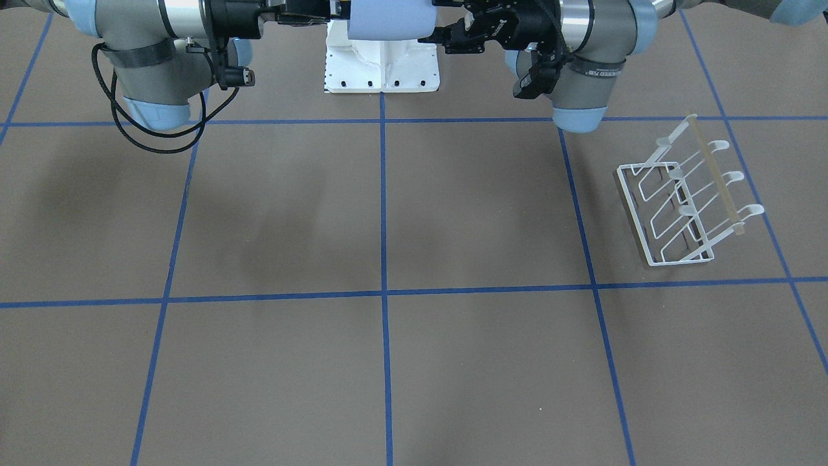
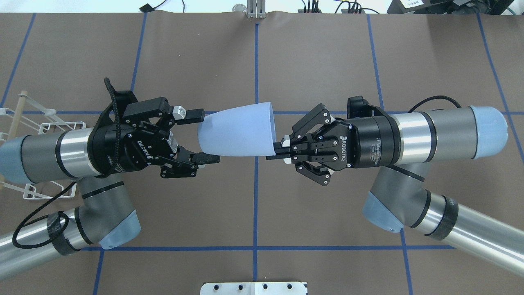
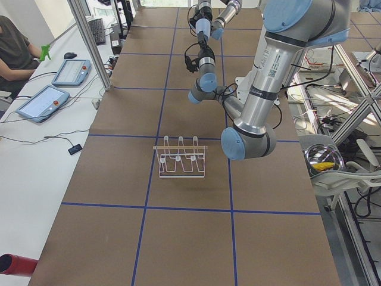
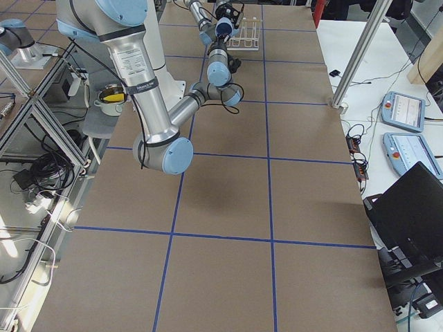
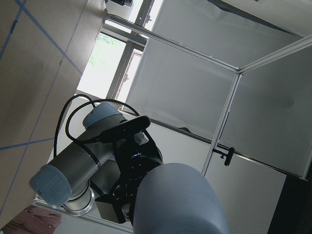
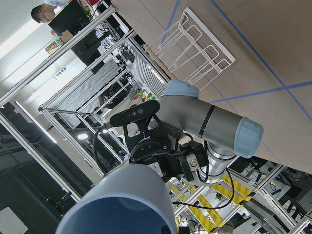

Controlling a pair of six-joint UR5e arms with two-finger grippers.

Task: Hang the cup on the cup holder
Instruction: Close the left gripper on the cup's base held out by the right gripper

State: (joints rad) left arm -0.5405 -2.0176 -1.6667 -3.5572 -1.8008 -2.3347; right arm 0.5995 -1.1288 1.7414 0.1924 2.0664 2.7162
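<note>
I should take hold of the light blue cup by its base end (image 1: 419, 19) with my left gripper next, so the cup's rim stays free to slip onto the cup holder (image 1: 686, 194).
The light blue cup (image 2: 237, 131) lies on its side in the air between the two arms, rim toward my right arm. It also shows in the front view (image 1: 388, 19). My right gripper (image 2: 280, 150) is shut on the cup's rim wall. My left gripper (image 2: 209, 137) is open, with its fingers on either side of the cup's base end. The cup fills the lower part of the left wrist view (image 5: 180, 200) and of the right wrist view (image 6: 122, 200). The white wire cup holder (image 1: 686, 194) stands on the table by my left arm, partly hidden under that arm in the overhead view (image 2: 24, 123).
The white robot base plate (image 1: 381, 65) sits at the table's near edge between the arms. Blue tape lines cross the brown table (image 1: 381, 291). An operators' desk with tablets (image 3: 53, 89) runs along the side of the table opposite the robot base. A metal bowl (image 3: 324, 159) sits off the table behind the robot.
</note>
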